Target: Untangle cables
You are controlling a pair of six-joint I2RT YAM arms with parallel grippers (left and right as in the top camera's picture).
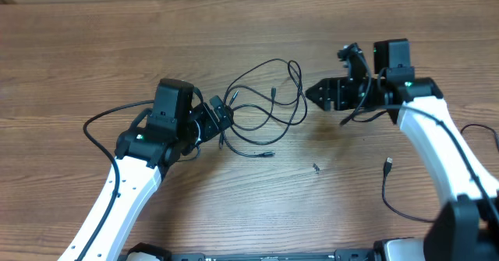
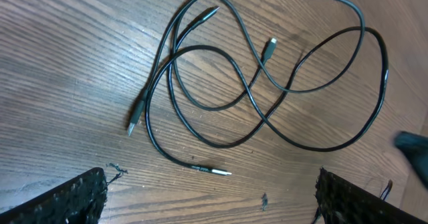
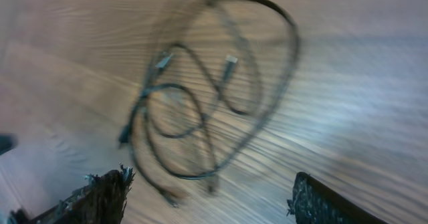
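Next, my right gripper reaches the black cable and picks up its nearest outer loop, which leaves the plugs free to slide out and untangle.
The cables lie as a loose tangle of thin black loops with small plugs on the wooden table, between my two arms. My left gripper sits at the tangle's left edge, open. In the left wrist view the cables spread out ahead of the open gripper, with nothing between its fingers. My right gripper hovers just right of the loops. The right wrist view is blurred: the cables lie ahead of the open gripper, apart from its fingers.
Another thin black cable with a plug end lies apart at the right, near the right arm. A small dark scrap sits on the table below the tangle. Thicker arm cables trail beside both arms.
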